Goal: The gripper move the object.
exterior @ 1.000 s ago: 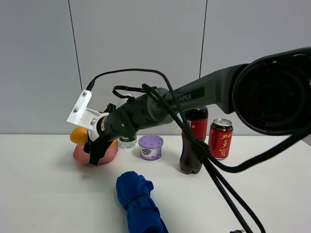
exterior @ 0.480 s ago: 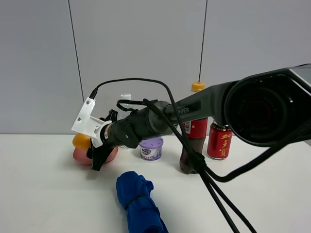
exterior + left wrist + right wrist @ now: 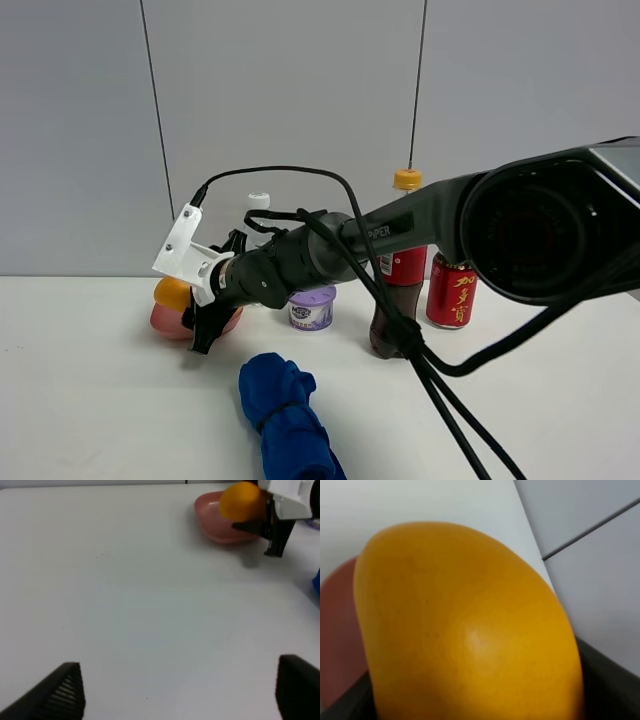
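Observation:
My right gripper should open now, because the orange fruit's bottom [image 3: 172, 304] is low inside the pink bowl's rim [image 3: 162, 316] and the fruit would rest there.
An orange fruit [image 3: 172, 292] is held in my right gripper [image 3: 192, 312], which reaches across to the left side of the table. The fruit sits right over a pink bowl [image 3: 163, 321]; I cannot tell if it touches the bowl. In the right wrist view the fruit [image 3: 465, 625] fills the frame, with the bowl [image 3: 335, 650] behind it. The left wrist view shows the fruit [image 3: 241, 501], the bowl [image 3: 210, 524] and the right gripper [image 3: 267, 527] far off. My left gripper [image 3: 177, 692] is open and empty, high over bare table.
A rolled blue cloth [image 3: 285, 420] lies in front. A purple tub [image 3: 310, 305], a cola bottle [image 3: 398, 300], a red can [image 3: 450, 290] and a clear bottle [image 3: 259, 208] stand behind the arm. Black cables [image 3: 440, 380] trail toward the front right.
My right gripper has moved slightly down and right with the fruit, settling over the pink bowl. The arm has dropped lower, uncovering the bottle caps behind it.

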You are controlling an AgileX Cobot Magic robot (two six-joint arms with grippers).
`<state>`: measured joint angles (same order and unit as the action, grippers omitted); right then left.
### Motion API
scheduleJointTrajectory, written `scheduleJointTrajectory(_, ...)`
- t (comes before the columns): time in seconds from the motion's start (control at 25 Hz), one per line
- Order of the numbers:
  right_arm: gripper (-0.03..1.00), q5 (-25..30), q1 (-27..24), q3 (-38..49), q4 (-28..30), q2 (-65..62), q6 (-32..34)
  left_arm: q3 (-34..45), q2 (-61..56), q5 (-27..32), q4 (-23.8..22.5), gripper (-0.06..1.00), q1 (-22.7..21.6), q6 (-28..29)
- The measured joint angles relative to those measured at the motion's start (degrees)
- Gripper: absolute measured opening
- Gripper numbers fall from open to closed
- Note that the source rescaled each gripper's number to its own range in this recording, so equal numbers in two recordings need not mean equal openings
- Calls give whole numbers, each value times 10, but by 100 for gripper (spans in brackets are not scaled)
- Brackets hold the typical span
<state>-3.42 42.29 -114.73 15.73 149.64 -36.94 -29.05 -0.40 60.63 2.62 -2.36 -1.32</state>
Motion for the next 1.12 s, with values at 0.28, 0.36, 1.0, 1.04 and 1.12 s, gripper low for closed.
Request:
scheduleJointTrajectory(0.28, 14, -14, 0, 0, -21, 0, 0, 0, 0, 0, 0, 100, 0, 0)
scheduleJointTrajectory(0.36, 25, -16, 0, 0, -33, 0, 0, 0, 0, 0, 0, 100, 0, 0)
scheduleJointTrajectory(1.0, 36, 91, 0, 0, -72, -154, 53, 0, 0, 0, 0, 100, 0, 0)
scheduleJointTrajectory(1.04, 37, 110, 0, 0, -88, -179, 76, 0, 0, 0, 0, 100, 0, 0)
scheduleJointTrajectory(1.12, 43, 148, 0, 0, -112, -238, 116, 0, 0, 0, 0, 100, 0, 0)
